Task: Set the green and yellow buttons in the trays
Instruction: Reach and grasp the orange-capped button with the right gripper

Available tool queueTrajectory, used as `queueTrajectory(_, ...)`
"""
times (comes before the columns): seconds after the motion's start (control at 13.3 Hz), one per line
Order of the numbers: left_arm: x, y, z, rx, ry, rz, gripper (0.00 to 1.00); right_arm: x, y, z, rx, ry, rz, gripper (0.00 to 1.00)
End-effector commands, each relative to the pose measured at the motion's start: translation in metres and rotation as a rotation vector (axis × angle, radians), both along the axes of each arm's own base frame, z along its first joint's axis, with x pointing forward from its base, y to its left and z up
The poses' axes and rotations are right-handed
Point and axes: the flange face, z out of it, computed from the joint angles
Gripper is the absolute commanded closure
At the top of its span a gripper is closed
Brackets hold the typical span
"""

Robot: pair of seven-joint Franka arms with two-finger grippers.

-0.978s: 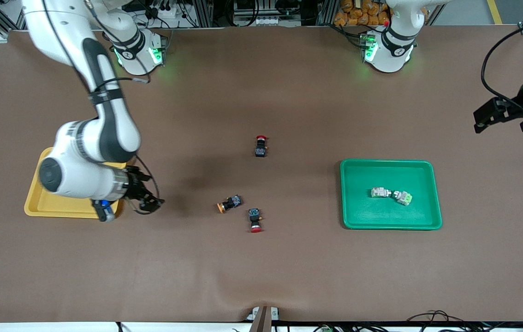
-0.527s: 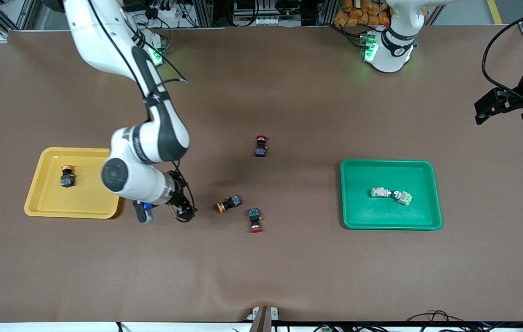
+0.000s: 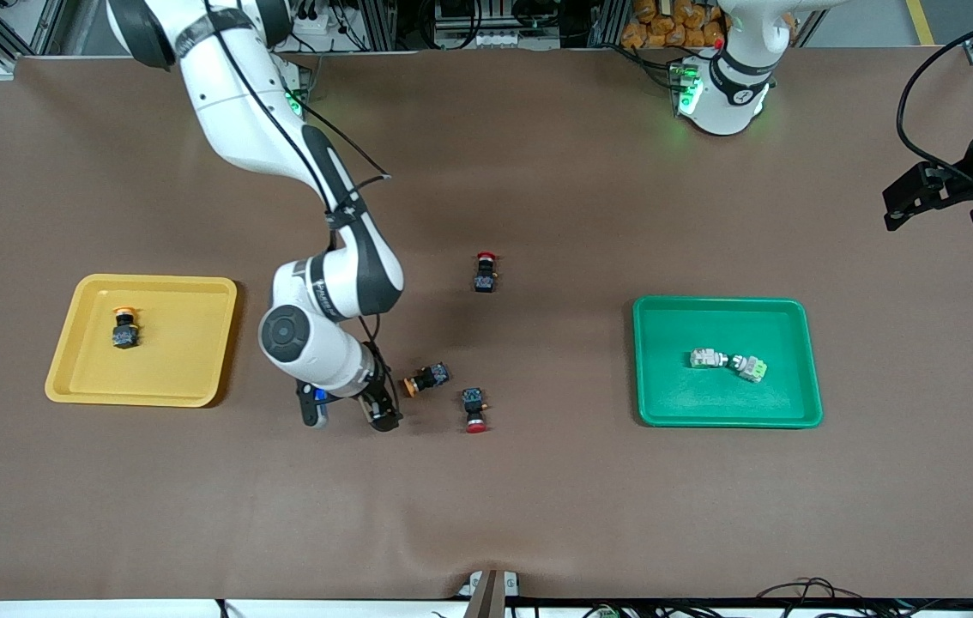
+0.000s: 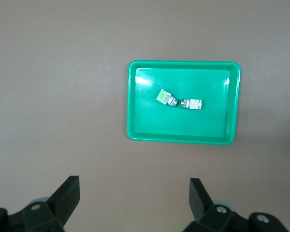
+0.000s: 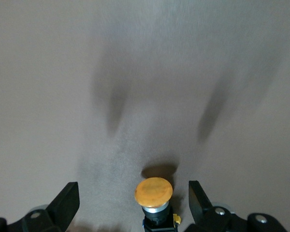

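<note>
The orange-yellow cap [image 3: 411, 386] [image 5: 153, 192] is still below and beyond the fingers of my right gripper, so the gripper needs to go down toward the cap before it closes.
One yellow button [image 3: 123, 327] lies in the yellow tray [image 3: 195, 296] at the right arm's end of the table. Another yellow button [image 3: 426, 378] lies on its side on the bare table near the middle. My right gripper [image 3: 377, 410] hangs open just beside its cap. In the right wrist view that orange cap [image 5: 153, 192] sits between the spread fingers of the right gripper [image 5: 134, 203], untouched. Two green buttons [image 3: 708, 358] [image 3: 750, 367] rest in the green tray [image 3: 649, 360]. My left gripper [image 3: 907, 210] waits raised and open at the left arm's end; from there the left gripper [image 4: 134, 198] looks down on the green tray [image 4: 183, 137].
Two black switches with red caps lie on the table: one [image 3: 485, 273] farther from the front camera than the loose yellow button, the other [image 3: 474, 408] close beside it and slightly nearer. The brown mat lies flat at the front edge [image 3: 418, 532].
My right arm has swung from over the yellow tray toward the table's middle, uncovering the button in that tray, and now hangs at the loose yellow button. The left arm has barely moved.
</note>
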Motion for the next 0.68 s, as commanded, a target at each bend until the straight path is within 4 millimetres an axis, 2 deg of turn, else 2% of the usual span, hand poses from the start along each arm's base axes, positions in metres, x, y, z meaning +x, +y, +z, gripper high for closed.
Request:
queueTrajectory(0.0, -0.009, 0.002, 0.008, -0.011, -0.002, -0.010, 0.00, -0.007, 0.029, -0.013, -0.001, -0.002, -0.002, 0.00)
queueTrajectory(0.08, -0.009, 0.002, 0.008, -0.010, -0.002, -0.010, 0.00, -0.010, 0.036, -0.015, -0.005, -0.013, -0.012, 0.00)
queueTrajectory(0.15, -0.009, 0.002, 0.009, -0.011, -0.004, -0.010, 0.00, -0.013, 0.039, -0.020, -0.009, -0.007, -0.012, 0.08)
queueTrajectory(0.3, -0.009, 0.001, 0.009, -0.010, -0.004, -0.012, 0.00, -0.019, 0.046, -0.028, -0.021, -0.001, 0.005, 0.38)
queueTrajectory(0.38, -0.010, 0.000, 0.009, -0.010, -0.004, -0.013, 0.00, -0.019, 0.046, -0.028, -0.037, -0.006, 0.020, 0.61)
queueTrajectory(0.45, -0.010, -0.001, 0.009, -0.010, -0.004, -0.013, 0.00, -0.019, 0.046, -0.028, -0.050, -0.009, 0.036, 0.89)
queueTrajectory(0.53, -0.010, -0.002, 0.009, -0.010, -0.004, -0.016, 0.00, -0.019, 0.046, -0.028, -0.055, -0.012, 0.047, 1.00)
queueTrajectory(0.6, -0.010, -0.002, 0.009, -0.012, -0.004, -0.016, 0.00, -0.019, 0.044, -0.026, -0.058, -0.008, 0.051, 1.00)
